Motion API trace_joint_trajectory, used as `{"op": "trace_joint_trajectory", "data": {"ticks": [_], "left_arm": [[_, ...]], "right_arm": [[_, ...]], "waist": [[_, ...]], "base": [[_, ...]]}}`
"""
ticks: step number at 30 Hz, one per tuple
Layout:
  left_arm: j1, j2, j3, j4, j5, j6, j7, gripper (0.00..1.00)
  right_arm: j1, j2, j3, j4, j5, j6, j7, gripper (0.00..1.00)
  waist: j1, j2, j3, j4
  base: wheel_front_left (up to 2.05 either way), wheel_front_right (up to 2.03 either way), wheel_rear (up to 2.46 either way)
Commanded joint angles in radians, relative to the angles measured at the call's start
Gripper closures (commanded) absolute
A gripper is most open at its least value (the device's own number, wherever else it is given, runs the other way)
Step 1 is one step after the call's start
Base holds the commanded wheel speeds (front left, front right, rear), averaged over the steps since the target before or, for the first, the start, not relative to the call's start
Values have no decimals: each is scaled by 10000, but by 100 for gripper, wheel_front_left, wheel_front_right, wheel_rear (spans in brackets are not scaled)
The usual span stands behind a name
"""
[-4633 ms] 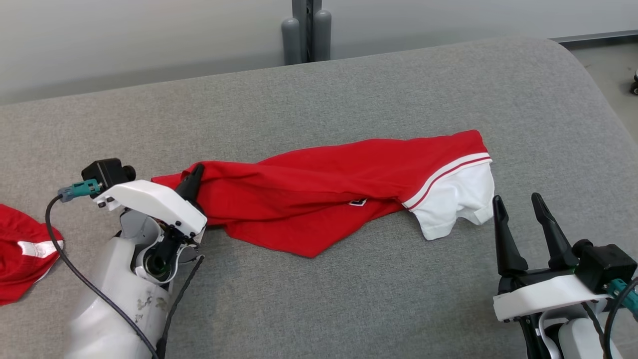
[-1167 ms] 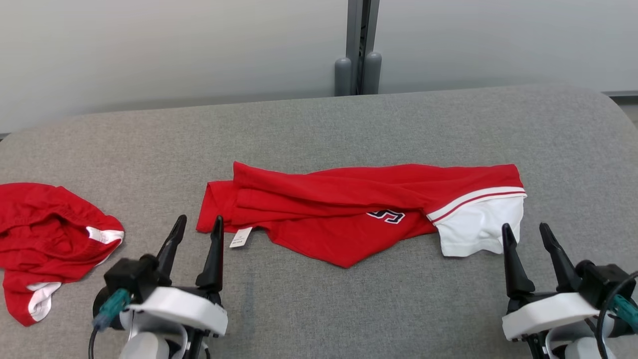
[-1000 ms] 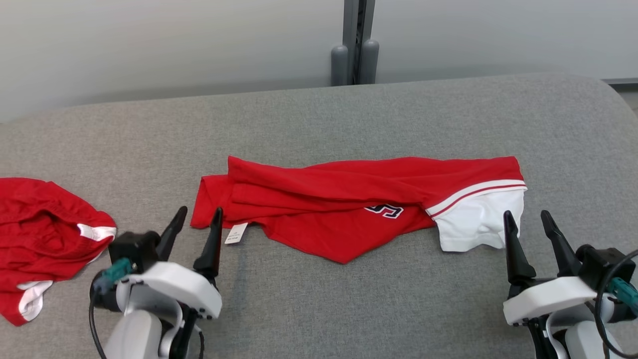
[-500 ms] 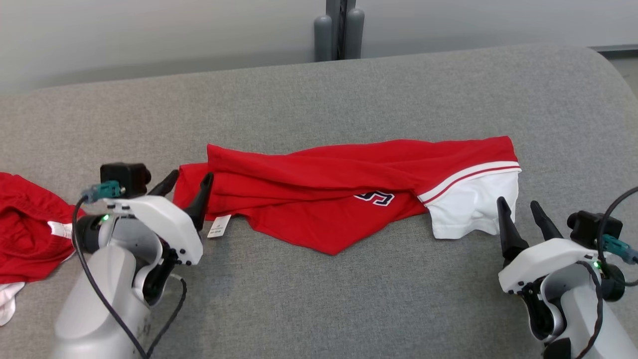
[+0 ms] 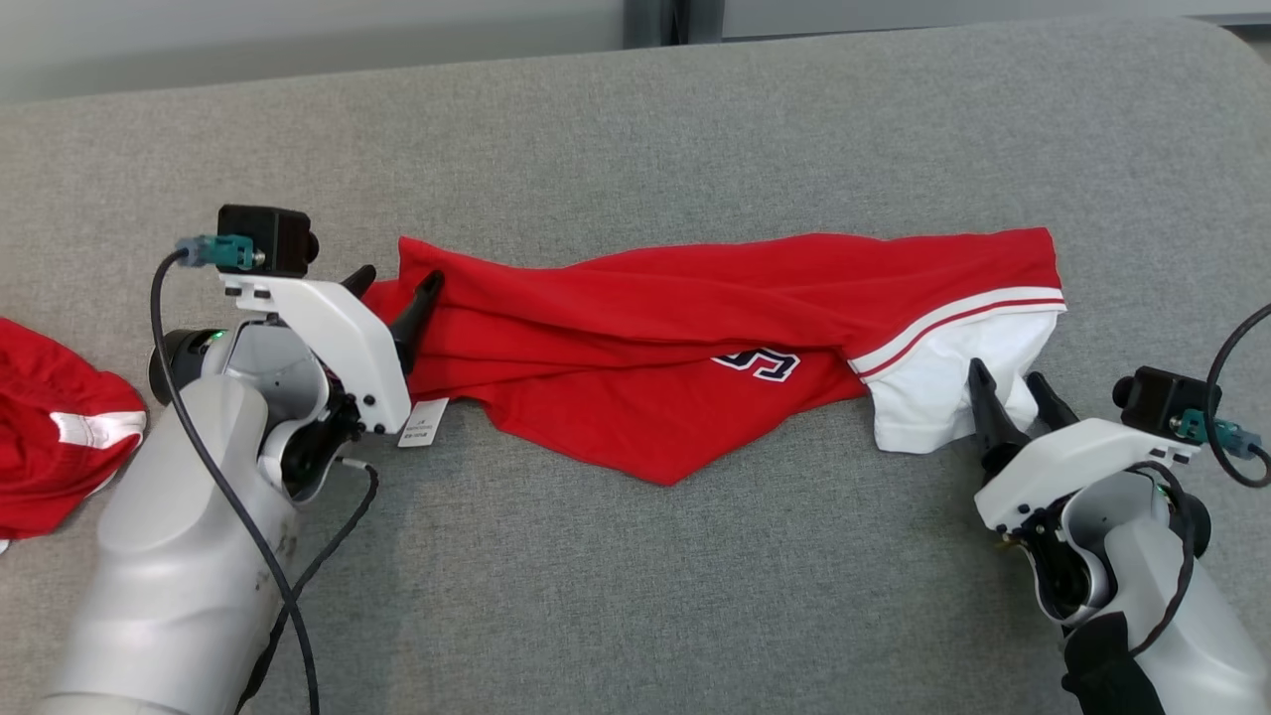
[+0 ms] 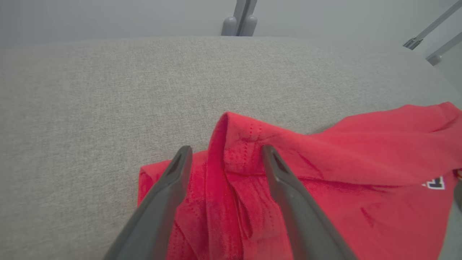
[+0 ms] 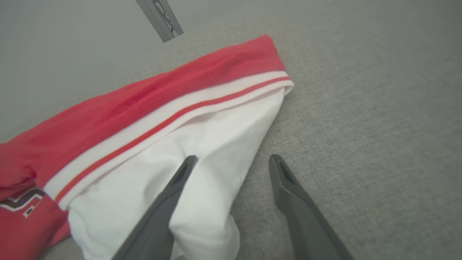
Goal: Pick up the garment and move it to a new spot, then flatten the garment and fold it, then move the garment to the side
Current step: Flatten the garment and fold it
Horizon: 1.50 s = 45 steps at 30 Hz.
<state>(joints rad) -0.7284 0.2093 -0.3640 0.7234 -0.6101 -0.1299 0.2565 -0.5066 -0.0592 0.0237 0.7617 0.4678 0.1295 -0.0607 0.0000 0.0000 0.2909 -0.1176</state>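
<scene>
My right gripper picks up the white sleeve by its raised outer fold (image 5: 1009, 393) next, since the rest of the sleeve (image 5: 926, 399) lies loose on the cushion.
The garment (image 5: 645, 348) is a red shirt with a white sleeve, lying in a long crumpled band across the grey cushion (image 5: 695, 129). My left gripper (image 5: 394, 290) is open over its left end; in the left wrist view a raised red fold (image 6: 231, 159) sits between the two spread fingers (image 6: 173, 177). My right gripper (image 5: 1005, 385) is open at the garment's white sleeve (image 5: 943, 387). In the right wrist view one finger (image 7: 180, 177) lies over the white cloth (image 7: 162, 173) and the other is above bare cushion.
A second red garment (image 5: 55, 437) with white trim lies bunched at the far left. A white label (image 5: 422, 425) sticks out under the shirt's left end. The cushion's rounded right edge (image 5: 1231, 60) falls away at the upper right.
Both grippers have reached forward onto the garment's two ends and are now both open. The head camera has tilted down, so the whole scene has shifted.
</scene>
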Motion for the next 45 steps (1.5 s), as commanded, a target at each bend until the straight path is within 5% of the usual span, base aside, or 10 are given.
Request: {"op": "trace_joint_trajectory", "data": {"ticks": [1,19,20,21,22,23,24,25,45], "left_arm": [[-328,-36,-57,177,-216,-18,73,0],[-1435,-46,-1668,971,-2470,-19,167,0],[-1503,-30,-1757,968,-2522,-19,73,0],[-1541,-23,-1848,970,-2562,-19,-18,0],[-1553,-31,-1943,980,-2625,-19,-93,21],[-1570,-30,-2042,985,-2673,-19,-152,55],[-1587,-8,-2163,969,-2713,-20,-243,97],[-1586,19,-2251,971,-2770,-20,-306,100],[-307,1266,-3129,-926,-3969,-17,-1918,100]], "right_arm": [[-167,-2,84,106,162,24,107,0],[-564,-148,1142,694,1256,22,215,0],[-573,-157,1177,708,1299,22,173,35],[-574,-172,1219,718,1346,22,145,59],[-584,-189,1257,720,1375,22,76,79],[-590,-206,1308,734,1399,22,34,100],[-587,-222,1358,753,1425,22,-13,100],[-573,-254,1396,782,1466,12,-58,100],[493,-1139,1745,-72,2545,13,-885,100]], "waist": [[0,0,108,-21],[0,0,702,-10],[0,0,719,-6],[0,0,723,0],[0,0,717,8],[0,0,705,13],[0,0,682,15],[0,0,644,17],[0,0,-1345,204]], "base": [[0,0,0],[0,0,0],[0,0,0],[0,0,0],[0,0,0],[0,0,0],[0,0,0],[0,0,0],[0,0,0]]}}
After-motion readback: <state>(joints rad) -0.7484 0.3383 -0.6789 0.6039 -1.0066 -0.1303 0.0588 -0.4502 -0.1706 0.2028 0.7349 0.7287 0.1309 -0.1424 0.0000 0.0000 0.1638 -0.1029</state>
